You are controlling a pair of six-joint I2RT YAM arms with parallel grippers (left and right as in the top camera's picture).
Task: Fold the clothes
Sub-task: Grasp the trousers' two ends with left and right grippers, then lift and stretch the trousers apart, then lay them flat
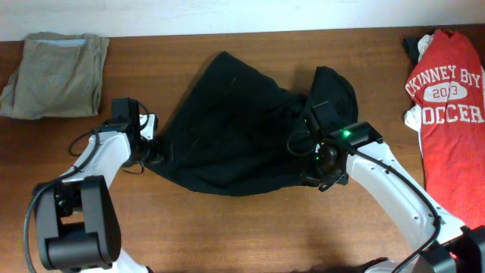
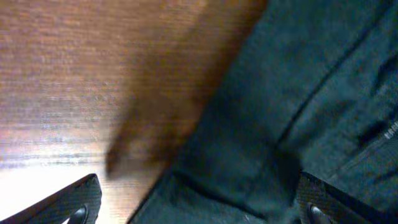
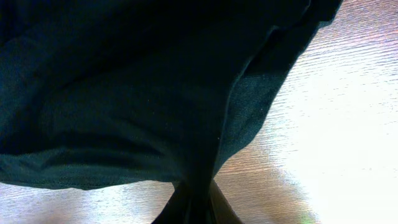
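The left gripper grabs the black garment's edge opposite my right gripper's pinched corner next, to spread the garment out for folding.
A large black garment lies crumpled in the middle of the wooden table. My left gripper is at its left edge, jaws open wide with the black fabric between them. My right gripper is at the garment's right lower corner and is shut on a pinch of the black fabric, which hangs lifted off the table. A red T-shirt with white lettering lies at the far right. A grey-khaki garment lies folded at the far left back.
A white cloth and a dark one peek from under the red shirt. Bare wooden table runs along the front. Cables trail beside the left arm.
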